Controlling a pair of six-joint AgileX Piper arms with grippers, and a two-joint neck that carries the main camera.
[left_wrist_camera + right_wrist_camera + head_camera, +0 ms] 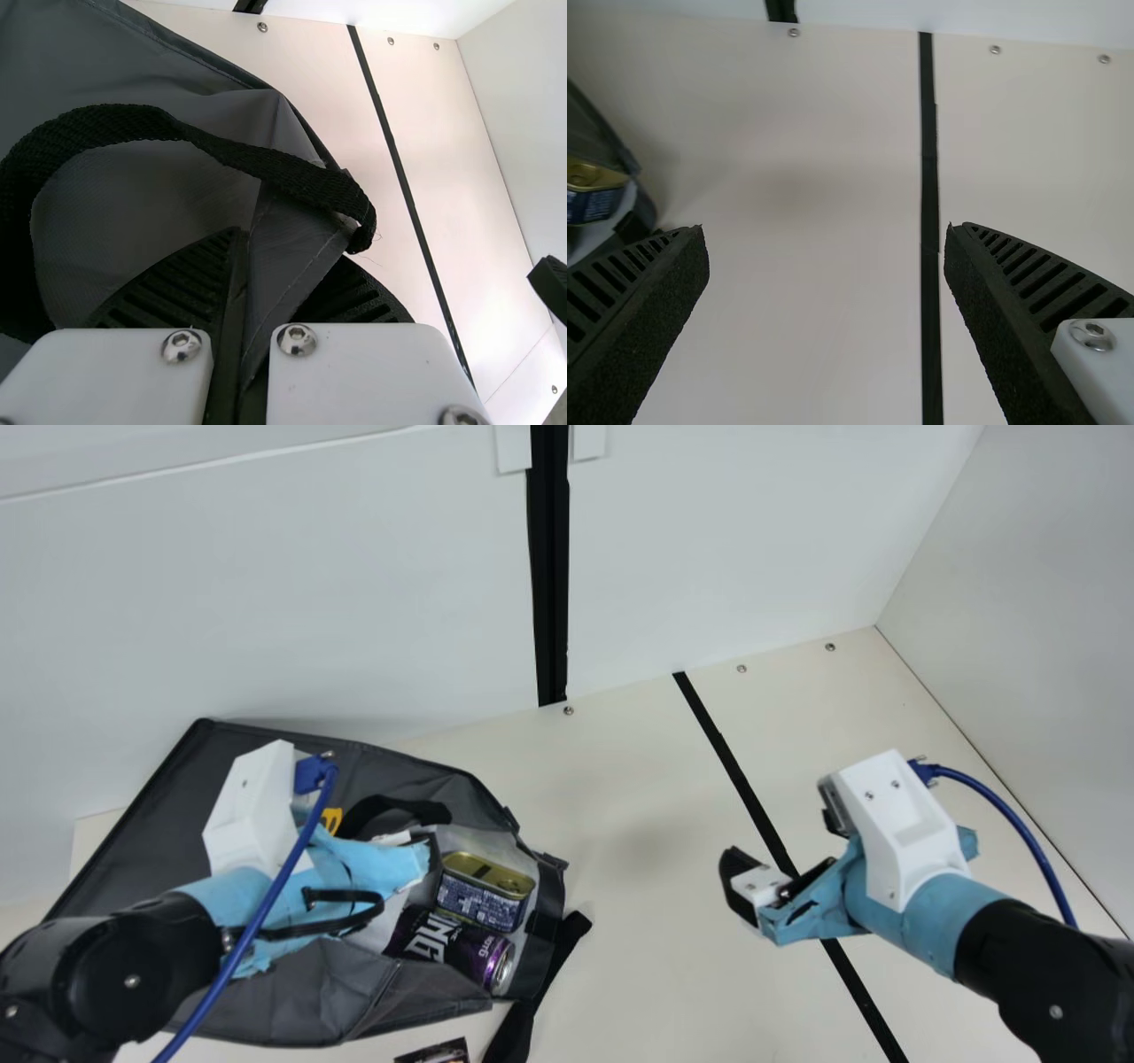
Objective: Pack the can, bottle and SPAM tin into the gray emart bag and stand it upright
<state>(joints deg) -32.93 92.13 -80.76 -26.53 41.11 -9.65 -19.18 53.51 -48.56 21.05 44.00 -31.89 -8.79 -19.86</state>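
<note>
Next, my right gripper grabs the bag, which lies slack (308,999) on its side, by its seamed edge (491,797) standing up at the bag's opening.
The gray bag (292,992) lies on its side at the left, its mouth facing the middle of the table. Inside the mouth are the SPAM tin (481,892) and, against it, the dark purple can (456,948). I cannot make out the bottle. My left gripper (390,868) is over the bag beside the tin. In the left wrist view, a fold of the gray bag (288,266) is pinched between the fingers of my left gripper (252,292). My right gripper (766,877) is held above the table, right of the bag, and in the right wrist view my right gripper (824,257) is open around nothing.
A black strap (540,992) trails from the bag's mouth toward the front edge. A small dark printed item (434,1052) lies in front of the bag. Bare table (647,868) stretches between bag and right gripper. White walls (709,540) stand behind and at the right.
</note>
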